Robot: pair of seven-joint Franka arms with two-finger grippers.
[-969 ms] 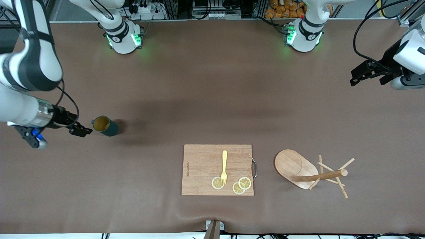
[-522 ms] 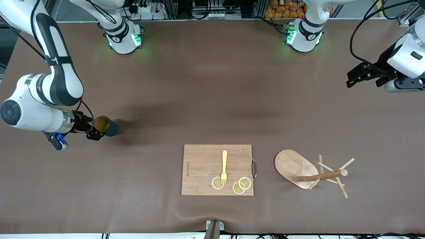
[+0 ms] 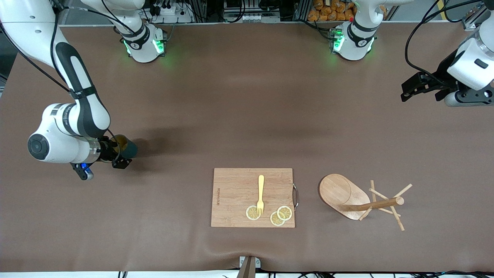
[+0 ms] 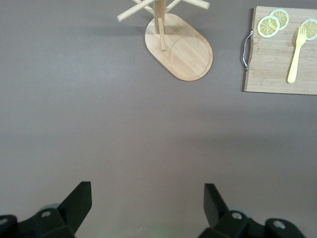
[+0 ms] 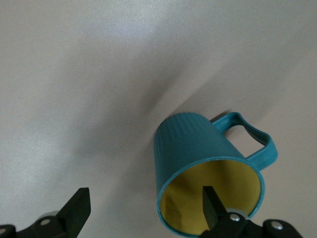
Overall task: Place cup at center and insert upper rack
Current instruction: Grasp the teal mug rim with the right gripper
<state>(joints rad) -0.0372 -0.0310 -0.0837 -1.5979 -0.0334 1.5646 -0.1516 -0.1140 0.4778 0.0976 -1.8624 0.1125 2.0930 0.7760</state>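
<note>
The robot's right gripper should close on the cup [image 5: 198, 148] now, because its fingers are past the cup's rim, one in the yellow inside and one outside the cup's side [image 5: 160, 189].
The cup [image 3: 129, 148], dark teal with a mustard-yellow inside, stands upright near the right arm's end of the table, its mouth facing up. That gripper is open at the cup's mouth. In the right wrist view the cup [image 5: 198, 148] shows its handle, and my right gripper [image 5: 143, 208] has one finger in front of the yellow inside and the other out beside the wall. The upper rack [image 3: 341, 195], a light wooden mug tree, stands upright near the left arm's end. My left gripper [image 3: 408, 89] is open and empty, up in the air.
A wooden cutting board [image 3: 231, 197] lies nearer the front camera at the middle, with a yellow fork [image 3: 261, 193] and lemon slices [image 3: 284, 212] on it. The left wrist view shows the mug tree [image 4: 185, 52], the board [image 4: 277, 74] and my left gripper [image 4: 146, 201].
My right arm has swung in toward the cup and its open gripper has reached the cup's mouth. My left gripper has drifted slightly. The cup and the mug tree have not moved.
</note>
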